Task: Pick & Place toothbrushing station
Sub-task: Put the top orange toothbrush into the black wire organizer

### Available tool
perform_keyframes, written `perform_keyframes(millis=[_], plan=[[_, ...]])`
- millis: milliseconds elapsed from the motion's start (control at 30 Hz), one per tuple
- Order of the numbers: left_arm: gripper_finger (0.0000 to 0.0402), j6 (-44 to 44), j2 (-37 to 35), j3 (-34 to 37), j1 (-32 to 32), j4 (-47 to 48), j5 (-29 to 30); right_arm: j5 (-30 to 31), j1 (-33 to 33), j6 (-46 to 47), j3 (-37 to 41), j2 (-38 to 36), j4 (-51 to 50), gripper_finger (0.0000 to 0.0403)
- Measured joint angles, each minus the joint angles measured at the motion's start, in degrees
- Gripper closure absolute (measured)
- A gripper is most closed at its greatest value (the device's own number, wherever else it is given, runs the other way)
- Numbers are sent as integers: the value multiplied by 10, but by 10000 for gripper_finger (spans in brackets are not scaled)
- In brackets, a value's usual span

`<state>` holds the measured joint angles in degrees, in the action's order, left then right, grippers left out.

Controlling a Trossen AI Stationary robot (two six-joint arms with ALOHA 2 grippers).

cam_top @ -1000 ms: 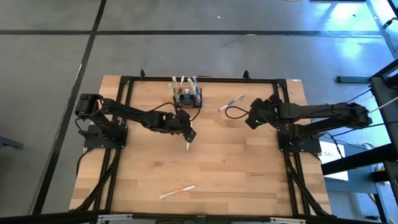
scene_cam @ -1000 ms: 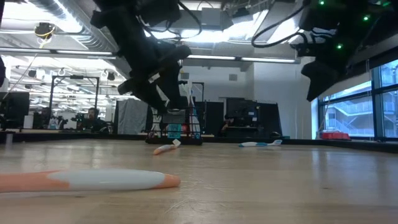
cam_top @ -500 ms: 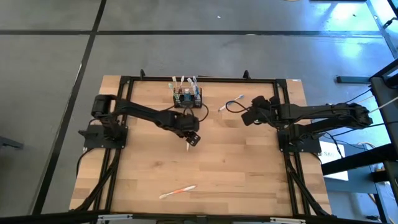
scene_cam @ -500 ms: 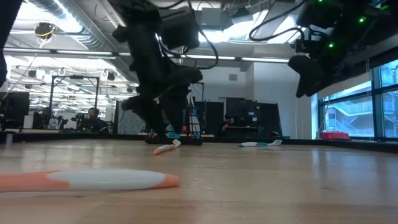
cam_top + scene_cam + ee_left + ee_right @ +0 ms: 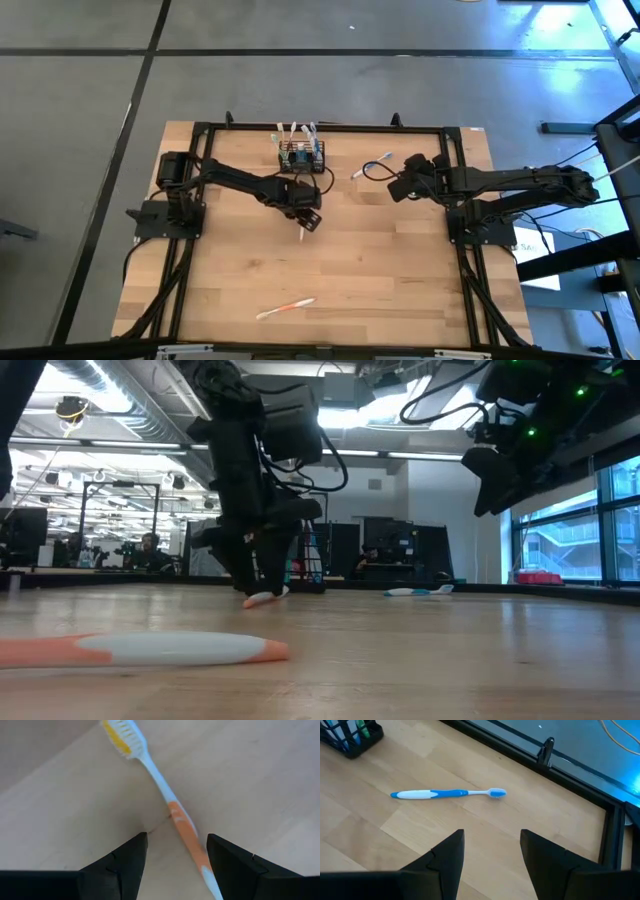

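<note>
I need to grab the toothbrush by its orange handle [image 5: 189, 834] with my left gripper next. The toothbrush's bristle head [image 5: 125, 736] then stays free to stand up in the station.
The toothbrushing station, a black wire-mesh basket [image 5: 301, 155] with several brushes standing in it, rests on its base at the table's far middle. Its corner shows in the right wrist view [image 5: 350, 739]. My left gripper [image 5: 310, 218] is open and low over an orange-and-white toothbrush [image 5: 170, 810] lying flat on the table. One finger stands on either side of its handle [image 5: 176, 840]; I cannot tell whether they touch it. My right gripper [image 5: 395, 186] is open and empty, above the table near a blue toothbrush [image 5: 447, 794] lying flat.
Another orange-and-white toothbrush [image 5: 285, 308] lies near the table's near edge and fills the low view's foreground [image 5: 150, 650]. A black frame rail [image 5: 570, 785] runs along the table's far edge behind the blue brush. Bare wood lies between the arms.
My left gripper has gone a little toward the table's right and near edges and come down over the orange-and-white toothbrush. My right gripper has shifted slightly toward the far edge and the blue toothbrush. The toothbrushes and the basket have stayed where they were.
</note>
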<state>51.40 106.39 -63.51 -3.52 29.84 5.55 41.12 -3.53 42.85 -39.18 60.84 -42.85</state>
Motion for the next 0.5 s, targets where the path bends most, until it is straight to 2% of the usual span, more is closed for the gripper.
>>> perform_keyframes(millis=[200, 500], plan=[[235, -5, 0, 1, 0, 20, 20, 0, 0, 0, 0, 0, 0, 206], [295, -68, 0, 2, 0, 43, 12, 0, 0, 0, 0, 0, 0, 206]])
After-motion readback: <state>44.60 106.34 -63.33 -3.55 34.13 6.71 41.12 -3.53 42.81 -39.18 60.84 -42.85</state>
